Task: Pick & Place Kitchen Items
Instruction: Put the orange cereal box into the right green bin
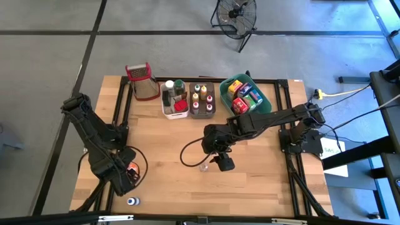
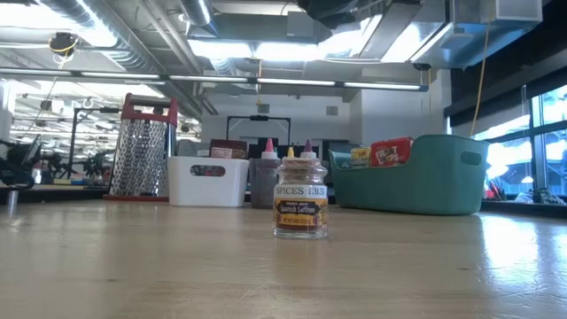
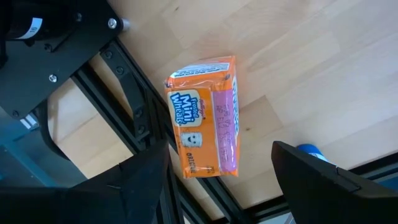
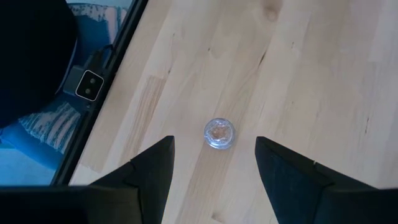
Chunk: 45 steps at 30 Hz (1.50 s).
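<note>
Next, my left gripper picks up the orange Mini Wheats box by its long side edges to add the box to the teal bin (image 1: 253, 103).
An orange Mini Wheats box (image 3: 205, 118) lies flat on the wooden table near its left front corner (image 1: 132, 167). My left gripper (image 3: 217, 186) hangs open above it, pointing down, a finger on either side and touching nothing. A small clear spice jar (image 4: 219, 133) stands upright on its base mid-table (image 2: 301, 199). My right gripper (image 4: 214, 171) is open and slants down above the jar (image 1: 204, 167), clear of it. A small blue-capped bottle (image 1: 132, 201) lies by the table's near edge.
Along the far edge stand a steel grater (image 1: 142, 81), a white bin (image 1: 167, 111), a brown bin (image 1: 202, 114) of bottles and a teal bin (image 1: 265, 103) of boxes. A black cable (image 1: 186, 153) loops in the air left of my right gripper. The black frame (image 3: 134, 106) borders the table's left edge.
</note>
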Motion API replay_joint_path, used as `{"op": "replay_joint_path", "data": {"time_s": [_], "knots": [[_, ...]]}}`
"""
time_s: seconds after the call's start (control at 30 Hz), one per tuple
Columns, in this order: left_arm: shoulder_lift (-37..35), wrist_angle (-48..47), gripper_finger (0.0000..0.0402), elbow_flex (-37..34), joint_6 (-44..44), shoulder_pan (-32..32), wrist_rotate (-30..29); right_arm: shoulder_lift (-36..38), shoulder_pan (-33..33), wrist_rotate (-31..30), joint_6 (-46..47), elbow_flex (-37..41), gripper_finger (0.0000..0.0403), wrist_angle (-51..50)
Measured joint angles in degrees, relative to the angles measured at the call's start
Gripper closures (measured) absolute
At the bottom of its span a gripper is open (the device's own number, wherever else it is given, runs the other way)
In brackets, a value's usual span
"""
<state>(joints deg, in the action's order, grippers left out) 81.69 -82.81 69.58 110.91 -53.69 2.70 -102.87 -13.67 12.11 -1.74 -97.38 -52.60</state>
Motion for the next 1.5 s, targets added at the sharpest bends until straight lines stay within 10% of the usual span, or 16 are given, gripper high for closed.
{"op": "replay_joint_path", "data": {"time_s": [1.5], "knots": [[-4.2, 19.2, 0.0121, -19.5, -0.5, 0.3, 6.0, 0.0, 0.0, -6.5, -0.2, 0.0, 0.0176, 0.8]]}}
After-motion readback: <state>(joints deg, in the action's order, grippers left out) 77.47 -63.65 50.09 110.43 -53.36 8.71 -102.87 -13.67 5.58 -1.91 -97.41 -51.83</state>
